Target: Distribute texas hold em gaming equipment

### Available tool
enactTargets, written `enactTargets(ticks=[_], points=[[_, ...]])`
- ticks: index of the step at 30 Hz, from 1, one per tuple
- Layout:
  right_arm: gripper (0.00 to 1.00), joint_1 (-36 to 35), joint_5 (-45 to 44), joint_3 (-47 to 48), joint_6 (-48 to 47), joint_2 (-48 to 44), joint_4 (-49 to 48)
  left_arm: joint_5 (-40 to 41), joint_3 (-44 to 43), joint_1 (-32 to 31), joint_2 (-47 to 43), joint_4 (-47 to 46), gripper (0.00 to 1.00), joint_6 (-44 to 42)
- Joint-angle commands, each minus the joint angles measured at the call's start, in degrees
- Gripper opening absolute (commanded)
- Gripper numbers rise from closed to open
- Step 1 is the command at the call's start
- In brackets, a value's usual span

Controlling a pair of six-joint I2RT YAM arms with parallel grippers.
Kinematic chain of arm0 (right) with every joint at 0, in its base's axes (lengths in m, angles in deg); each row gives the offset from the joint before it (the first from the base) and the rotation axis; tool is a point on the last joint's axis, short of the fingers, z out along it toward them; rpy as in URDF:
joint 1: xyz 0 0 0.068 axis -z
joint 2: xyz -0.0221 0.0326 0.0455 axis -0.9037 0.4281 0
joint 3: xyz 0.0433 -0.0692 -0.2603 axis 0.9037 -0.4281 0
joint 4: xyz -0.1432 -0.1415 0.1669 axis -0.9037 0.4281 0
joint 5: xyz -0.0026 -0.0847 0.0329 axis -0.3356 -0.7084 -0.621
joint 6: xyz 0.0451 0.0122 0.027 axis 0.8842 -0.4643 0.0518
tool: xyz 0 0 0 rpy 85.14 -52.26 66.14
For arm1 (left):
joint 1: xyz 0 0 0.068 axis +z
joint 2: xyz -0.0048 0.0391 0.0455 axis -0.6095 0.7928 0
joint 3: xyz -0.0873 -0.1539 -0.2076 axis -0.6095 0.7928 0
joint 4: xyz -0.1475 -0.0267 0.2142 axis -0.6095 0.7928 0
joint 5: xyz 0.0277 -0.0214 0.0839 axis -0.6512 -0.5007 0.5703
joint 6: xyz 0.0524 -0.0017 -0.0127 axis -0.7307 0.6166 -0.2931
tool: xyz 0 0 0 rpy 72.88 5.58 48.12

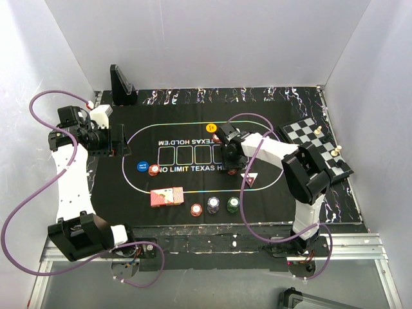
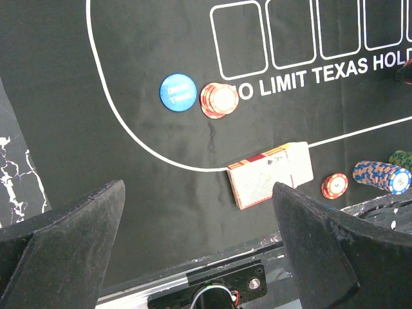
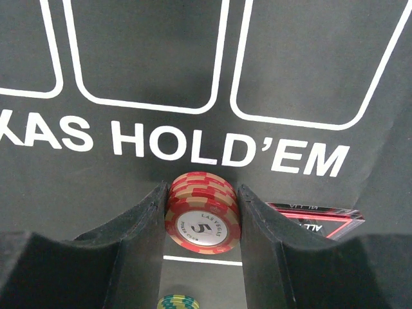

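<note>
The red stack hangs above the mat under "HOLD'EM", short of the printed line, and would drop short if I opened now. My right gripper needs to move it about 4 cm back toward my base and about 4 cm to the right first.
My right gripper [image 3: 203,222] is shut on a short stack of red poker chips [image 3: 203,219] marked "5", over the mat near the printed "HOLD'EM"; in the top view it [image 1: 230,168] sits right of the mat's middle. A red triangular marker [image 3: 315,219] lies just to its right. The red-backed card deck [image 1: 167,196] lies near the mat's front edge. My left gripper [image 2: 199,190] hangs open and empty at the mat's left side [image 1: 119,140], above and short of the deck [image 2: 270,174]. A blue chip [image 2: 177,92] and a red stack [image 2: 219,100] lie beyond it.
Red [image 1: 196,209], blue-white [image 1: 213,205] and green [image 1: 232,205] chip stacks stand in a row at the front. An orange chip [image 1: 210,127] lies at the mat's far edge. The chessboard [image 1: 318,145] with its pieces is at the right, a black stand [image 1: 121,84] at the back left.
</note>
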Motion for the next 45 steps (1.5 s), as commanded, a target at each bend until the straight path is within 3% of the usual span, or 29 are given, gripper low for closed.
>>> enactTargets(ticks=[1,28,45], points=[[0.01,0.8,-1.1,0.0,-0.2,0.3,-0.7,0.4,-0.6,0.4,-1.3,-0.4,1.00,-0.8],[0.01,2.5,-1.9,-20.2,5.9,-15.1,0.1,0.0,-0.9,0.4,-1.7,-0.2,1.00,-0.9],[0.01,1.5,-2.7,-11.1,3.7,-7.5,0.1,0.8,-1.3,0.5,-1.7,0.3,1.00,-1.1]])
